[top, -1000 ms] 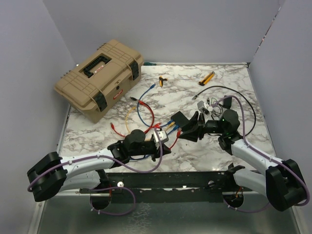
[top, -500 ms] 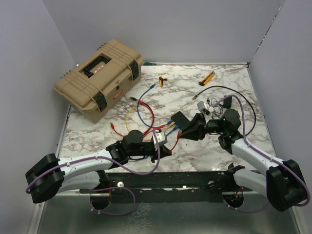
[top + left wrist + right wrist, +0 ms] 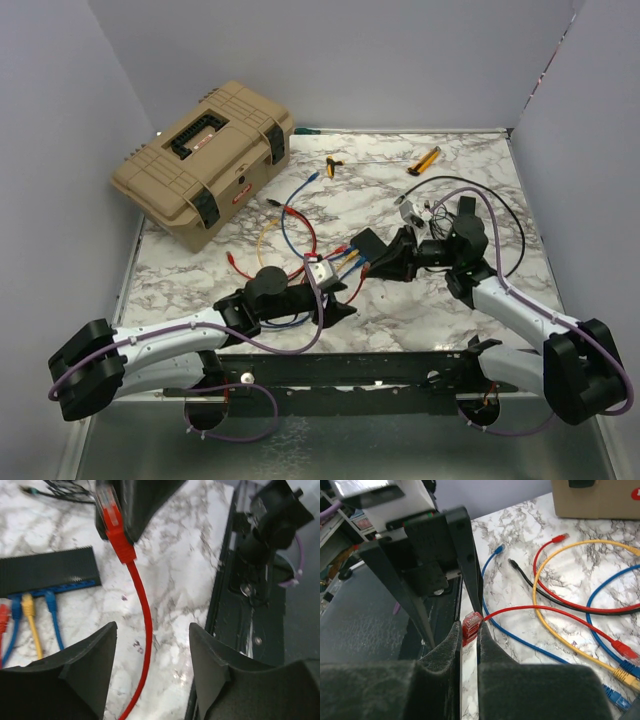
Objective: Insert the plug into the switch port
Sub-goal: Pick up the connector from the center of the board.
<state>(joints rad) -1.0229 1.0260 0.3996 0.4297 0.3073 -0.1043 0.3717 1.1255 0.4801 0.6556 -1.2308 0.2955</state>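
Note:
The red plug is beyond my left gripper's fingers, so closing now would miss it, catching at most its cable. The gripper moves toward the plug first, then closes.
My right gripper (image 3: 469, 630) is shut on the red plug (image 3: 471, 624), which sticks out past its fingertips well above the table. In the left wrist view that red plug (image 3: 112, 517) hangs from the right arm's black fingers, and its red cable (image 3: 142, 625) runs down across the marble between the fingers of my open left gripper (image 3: 152, 630), touching neither. The switch (image 3: 47, 570) is a black ribbed box whose blue port face holds blue, yellow and red plugs. Seen from above, the switch (image 3: 368, 243) lies just behind both the right gripper (image 3: 372, 268) and the left gripper (image 3: 345, 297).
A tan toolbox (image 3: 205, 160) stands at the back left. Loose red, yellow and blue cables (image 3: 290, 225) sprawl mid-table, and a black cable loop (image 3: 500, 215) lies on the right beside a small black device. Yellow-handled tools (image 3: 424, 160) lie at the back. A black rail (image 3: 350, 375) lines the near edge.
The right gripper has closed on the red plug. The left gripper, shut before, has opened and let the red cable go; its wrist has shifted slightly to the left.

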